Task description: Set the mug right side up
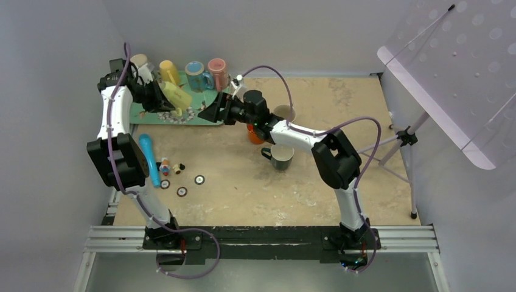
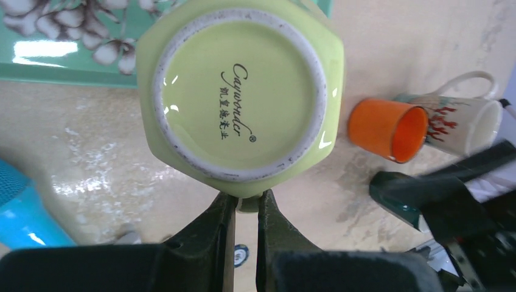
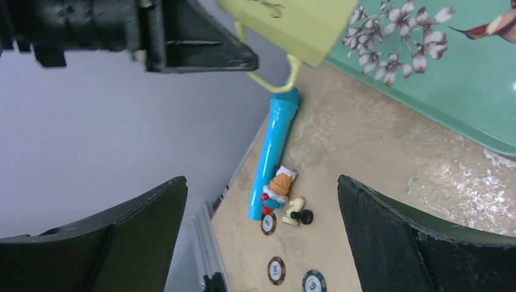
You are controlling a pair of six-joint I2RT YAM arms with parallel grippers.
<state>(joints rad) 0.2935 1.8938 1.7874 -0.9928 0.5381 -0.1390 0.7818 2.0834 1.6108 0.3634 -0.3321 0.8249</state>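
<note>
My right gripper pinches the mug's side (image 1: 181,97) (image 3: 325,30) at the end opposite its printed base next, since that leaves the base free to stand upright.
A yellow-green mug (image 1: 177,96) hangs over the front edge of the teal flowered tray (image 1: 198,97). My left gripper (image 1: 163,102) is shut on its handle. In the left wrist view the mug's printed base (image 2: 240,91) faces the camera, and the handle sits between the closed fingers of the left gripper (image 2: 246,204). The mug's opening is hidden. My right gripper (image 1: 210,112) is open and empty just right of the mug. In the right wrist view the mug (image 3: 292,24) and its handle (image 3: 275,82) are at the top, above the right gripper (image 3: 261,237).
Several mugs stand at the tray's back, among them a yellow (image 1: 168,71), a blue (image 1: 196,74) and a pink one (image 1: 217,70). An orange cup (image 1: 254,137), a dark mug (image 1: 281,157) and a beige mug (image 1: 284,113) lie mid-table. A blue tube (image 1: 149,159), chips and chess pieces lie left.
</note>
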